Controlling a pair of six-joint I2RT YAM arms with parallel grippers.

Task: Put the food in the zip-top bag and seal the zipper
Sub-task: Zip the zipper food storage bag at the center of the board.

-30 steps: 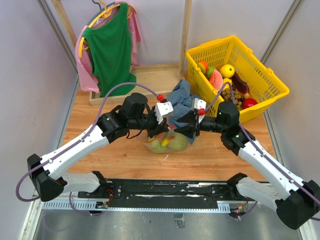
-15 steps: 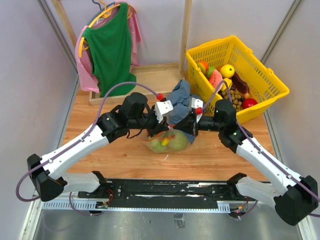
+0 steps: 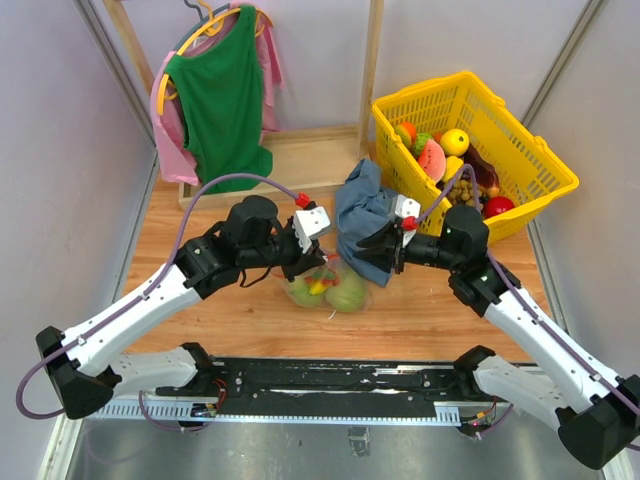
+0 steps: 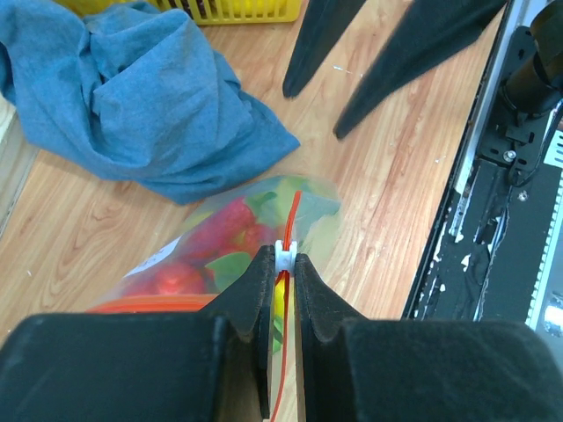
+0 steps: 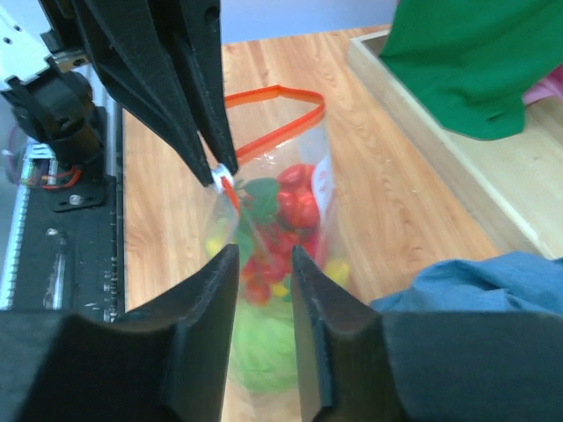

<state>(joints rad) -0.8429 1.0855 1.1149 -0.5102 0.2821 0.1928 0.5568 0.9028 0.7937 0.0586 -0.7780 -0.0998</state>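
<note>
My right gripper should next grab the closed end of the red-orange zipper, just beyond the white slider, to pull the zipper through and seal the bag [image 3: 340, 292].
The zip-top bag [image 3: 340, 292] lies on the wooden table between my arms, filled with food: a pale-green cabbage, red and yellow pieces [image 5: 281, 211]. My left gripper [image 4: 286, 258] is shut on the white slider of the red-orange zipper [image 4: 293, 211]; in the top view it [image 3: 320, 265] sits at the bag's upper edge. In the right wrist view the far part of the zipper [image 5: 273, 92] still gapes in a loop. My right gripper [image 5: 262, 255] is open and empty, just right of the bag [image 5: 264, 352], and in the top view [image 3: 368, 250] it is apart from the bag.
A blue-grey cloth [image 3: 362, 205] lies just behind the bag. A yellow lattice basket [image 3: 540, 150] with more toy food stands at the back right. A green shirt [image 3: 220, 100] hangs on a wooden rack at the back left. The black rail runs along the near edge.
My left arm has drawn back to the left with the slider in its fingers. My right gripper has pulled a little to the right, away from the bag. The bag has settled lower.
</note>
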